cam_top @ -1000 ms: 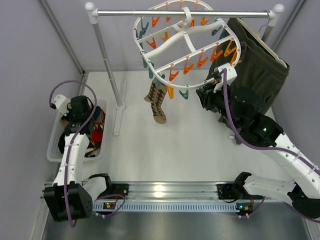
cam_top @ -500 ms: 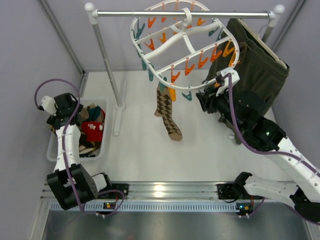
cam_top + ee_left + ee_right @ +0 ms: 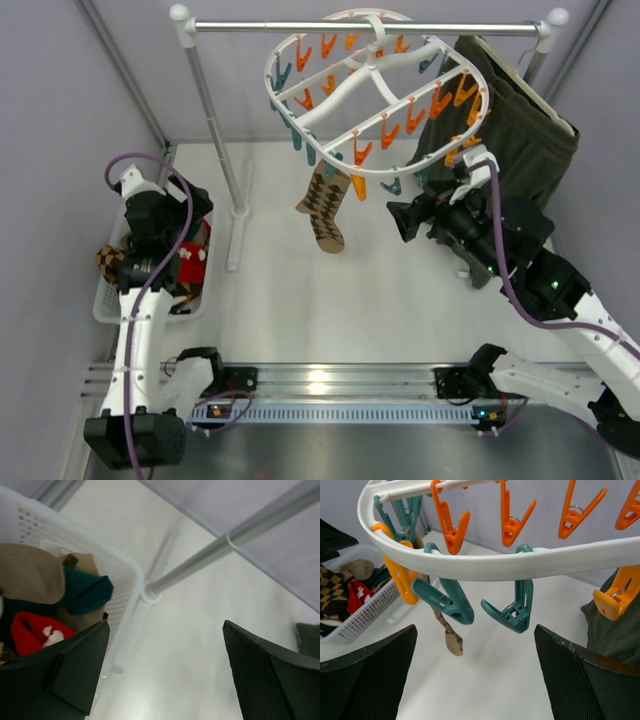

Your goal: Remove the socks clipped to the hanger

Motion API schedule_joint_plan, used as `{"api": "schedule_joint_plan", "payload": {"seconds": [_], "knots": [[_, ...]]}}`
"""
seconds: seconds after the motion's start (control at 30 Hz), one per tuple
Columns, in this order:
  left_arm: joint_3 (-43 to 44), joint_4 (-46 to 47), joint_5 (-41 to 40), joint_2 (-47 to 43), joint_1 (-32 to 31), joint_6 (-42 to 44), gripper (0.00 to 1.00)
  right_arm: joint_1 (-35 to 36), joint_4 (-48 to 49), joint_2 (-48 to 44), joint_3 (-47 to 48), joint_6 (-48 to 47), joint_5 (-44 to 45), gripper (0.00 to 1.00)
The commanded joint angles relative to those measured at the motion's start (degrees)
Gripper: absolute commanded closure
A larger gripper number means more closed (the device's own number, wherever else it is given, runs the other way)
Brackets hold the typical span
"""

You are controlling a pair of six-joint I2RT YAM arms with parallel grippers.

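Note:
The left gripper will next grab the argyle sock by its dangling middle (image 3: 324, 204) so the right gripper can open the clip, and this will remove the sock.
The round white hanger (image 3: 375, 90) hangs from the rail, tilted, with orange and teal clips round its rim (image 3: 520, 562). One brown-tan argyle sock (image 3: 325, 205) dangles from a clip on its left side and shows edge-on in the right wrist view (image 3: 447, 630). My right gripper (image 3: 405, 222) is open and empty just below the rim, under two empty teal clips (image 3: 517, 615). My left gripper (image 3: 165, 215) is open and empty over the basket's right side. Other socks lie in the basket: tan (image 3: 27, 572), teal (image 3: 85, 590), red with white (image 3: 35, 630), argyle (image 3: 110, 262).
The white basket (image 3: 105, 305) stands at the left wall. The rail's steel post (image 3: 215, 120) and its foot (image 3: 238, 235) stand between basket and hanger. Dark green shorts (image 3: 515, 130) hang on the rail's right end, close behind my right arm.
Both grippers have opened. The left one has risen over the basket, and an argyle sock now lies at the basket's left edge. The right one has drawn back from the rim; hanger and sock swing.

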Motion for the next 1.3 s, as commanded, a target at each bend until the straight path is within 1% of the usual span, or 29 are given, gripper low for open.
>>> {"api": "schedule_joint_plan", "payload": {"seconds": [0.0, 0.03, 0.07, 0.1, 0.13, 0.17, 0.2, 0.23, 0.27, 0.3, 0.33, 0.37, 0.43, 0.47, 0.57, 0.63, 0.67, 0.73, 0.77, 0.9, 1.0, 1.13, 1.2, 1.23, 1.27], "knots": [[0.58, 1.93, 13.19, -1.47, -0.75, 3.37, 0.02, -1.13, 0.25, -2.12, 0.26, 1.31, -2.45, 0.04], [0.06, 2.64, 16.00, -1.38, -1.36, 3.99, 0.02, -1.13, -0.01, -2.38, 0.18, 1.48, -2.45, 0.04], [-0.99, 6.56, 18.73, -1.47, -3.20, 5.21, 0.02, -1.13, -0.19, -2.82, 0.09, 1.57, -2.54, 0.01], [-2.74, 10.25, 26.59, -2.25, -4.17, 5.49, 0.02, -1.13, -0.45, -3.09, -0.09, 1.83, -2.71, 0.01], [-4.50, 14.03, 30.49, -2.87, -4.62, 5.49, 0.02, -1.04, -0.63, -3.35, -0.17, 1.92, -3.32, 0.00], [-8.86, 18.33, 34.10, -3.49, -6.45, 4.62, 0.02, -1.04, -0.98, -3.96, -0.09, 2.27, -3.76, 0.00], [-10.91, 28.90, 39.36, -4.19, -7.42, 4.09, 0.02, -1.04, -1.76, -4.14, -0.09, 2.45, -4.55, 0.01], [-12.84, 33.19, 41.06, -4.46, -8.39, 3.74, 0.02, -1.13, -2.21, -4.49, 0.00, 2.45, -4.99, 0.01], [-16.43, 38.19, 43.17, -4.55, -11.27, 4.69, 0.02, -1.04, -2.56, -5.19, 0.17, 2.80, -5.61, 0.00], [-17.86, 45.81, 44.58, -4.37, -13.13, 5.48, 0.02, -1.13, -3.52, -5.55, 0.18, 2.72, -6.83, 0.00], [-19.18, 49.02, 44.42, -4.02, -14.97, 6.45, 0.02, -1.04, -3.88, -5.99, 0.26, 2.89, -7.63, 0.01], [-19.89, 51.48, 44.68, -3.50, -19.08, 8.89, 0.02, -1.13, -4.23, -6.77, 0.35, 2.89, -8.24, 0.01], [-20.86, 57.27, 44.69, -0.26, -22.97, 12.06, 0.02, -1.04, -5.28, -7.39, 0.61, 2.89, -9.57, 0.01], [-20.51, 58.53, 45.03, 1.59, -25.95, 12.60, 0.02, -1.04, -5.55, -7.92, 0.70, 2.98, -10.09, 0.01], [-18.76, 64.06, 47.05, 8.53, -29.04, 14.01, 0.02, -1.04, -6.52, -8.54, 1.14, 3.07, -11.76, 0.01], [-17.62, 66.44, 45.84, 11.96, -29.32, 14.02, 0.02, -1.13, -6.87, -8.80, 1.32, 3.07, -13.68, 0.00], [-17.17, 68.80, 44.26, 15.02, -29.41, 13.93, 0.02, -1.04, -7.13, -9.15, 1.41, 3.07, -14.22, 0.01], [-14.64, 70.05, 43.98, 18.38, -29.32, 13.75, 0.02, -1.13, -7.13, -9.59, 1.32, 3.07, -15.72, 0.00], [-13.92, 71.19, 44.07, 21.52, -29.32, 13.66, 0.02, -1.13, -7.05, -9.85, 1.32, 2.98, -15.98, 0.01], [-10.06, 74.18, 45.30, 27.69, -29.76, 13.05, 0.02, -1.13, -5.99, -10.30, 0.79, 3.33, -18.88, 0.01], [-8.29, 74.36, 45.21, 29.55, -30.98, 13.40, 0.02, -1.13, -5.38, -10.30, 0.53, 3.86, -19.76, 0.01], [-8.82, 74.36, 42.67, 28.77, -33.44, 14.72, 0.02, -1.04, -3.89, -10.21, -0.26, 4.73, -21.60, 0.01], [-9.52, 74.45, 41.53, 28.33, -34.15, 15.16, 0.08, -1.13, -3.18, -9.77, -0.53, 5.44, -23.62, 0.01], [-9.70, 74.45, 39.78, 27.80, -34.94, 15.85, 0.17, -1.13, -2.22, -9.51, -0.61, 5.61, -24.33, 0.01], [-9.96, 74.45, 38.72, 27.54, -35.38, 16.30, 0.21, -1.13, -1.86, -9.24, -0.61, 6.05, -25.03, 0.00]]}}
